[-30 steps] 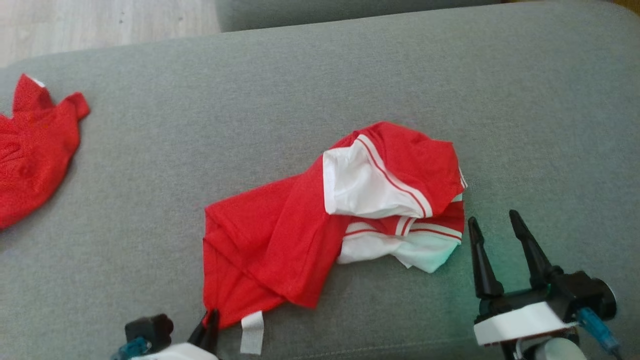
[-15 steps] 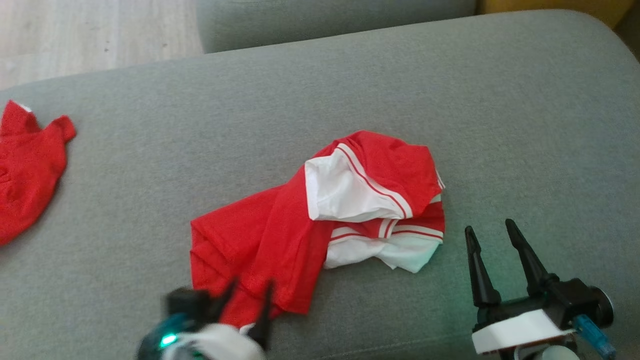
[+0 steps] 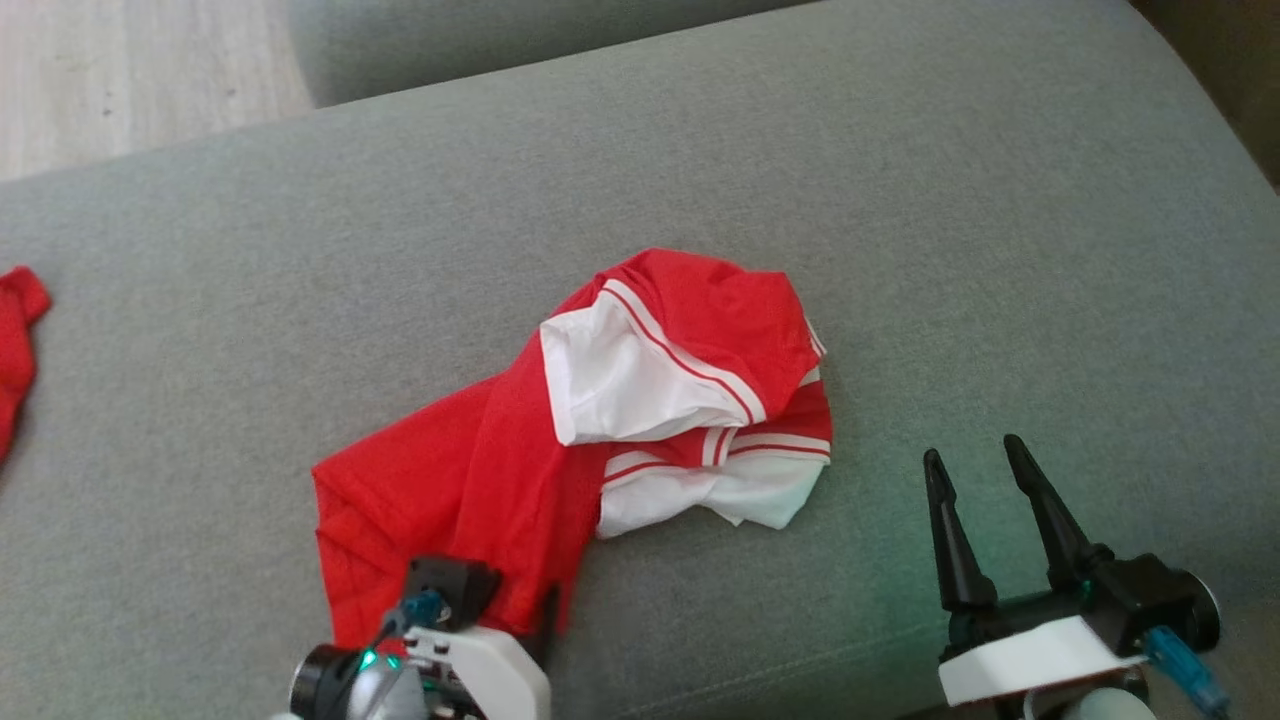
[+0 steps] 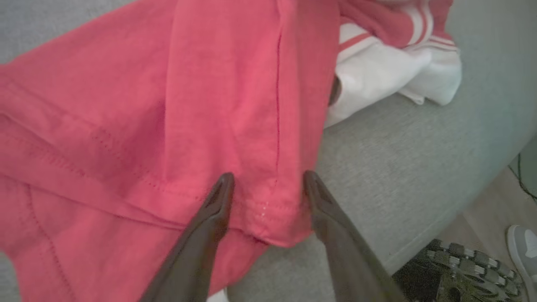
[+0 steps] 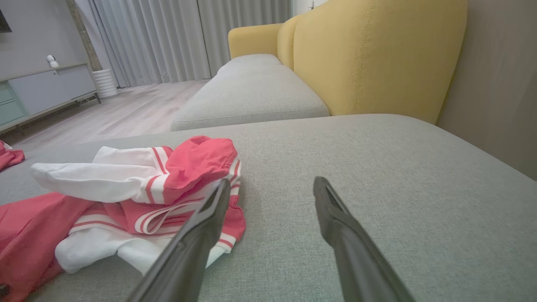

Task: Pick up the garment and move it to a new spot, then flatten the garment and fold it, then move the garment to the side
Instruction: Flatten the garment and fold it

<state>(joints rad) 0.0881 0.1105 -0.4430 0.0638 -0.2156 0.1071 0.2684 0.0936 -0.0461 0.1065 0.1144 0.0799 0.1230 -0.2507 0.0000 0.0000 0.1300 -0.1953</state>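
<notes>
My left gripper pinches the shirt's hem corner next, as it bunches into a narrow fold. The shirt [image 3: 450, 456] otherwise lies slack across the cushion [image 3: 1000, 250].
The garment [image 3: 520, 450] is a red shirt with white, red-striped sleeves, lying crumpled in the middle of the grey cushion [image 3: 1000, 250]. My left gripper [image 3: 505, 615] hovers over its near red corner. In the left wrist view the left gripper [image 4: 267, 180] stands open, its two fingers apart over the red hem [image 4: 268, 218], which lies loose below them. My right gripper [image 3: 974, 455] is open just right of the white sleeves, apart from them. In the right wrist view the right gripper [image 5: 272, 184] points past the garment [image 5: 126, 188] with nothing between its fingers.
A second red cloth [image 3: 15, 340] lies at the cushion's far left edge. Wooden floor [image 3: 130, 80] lies beyond the cushion. A yellow sofa back [image 5: 377, 54] rises behind it. A shoe [image 4: 522, 247] shows on the floor below the cushion's front edge.
My left gripper was shut on the garment's near hem, then opened, let it go and moved up over the red corner. The head camera has turned, shifting the picture left.
</notes>
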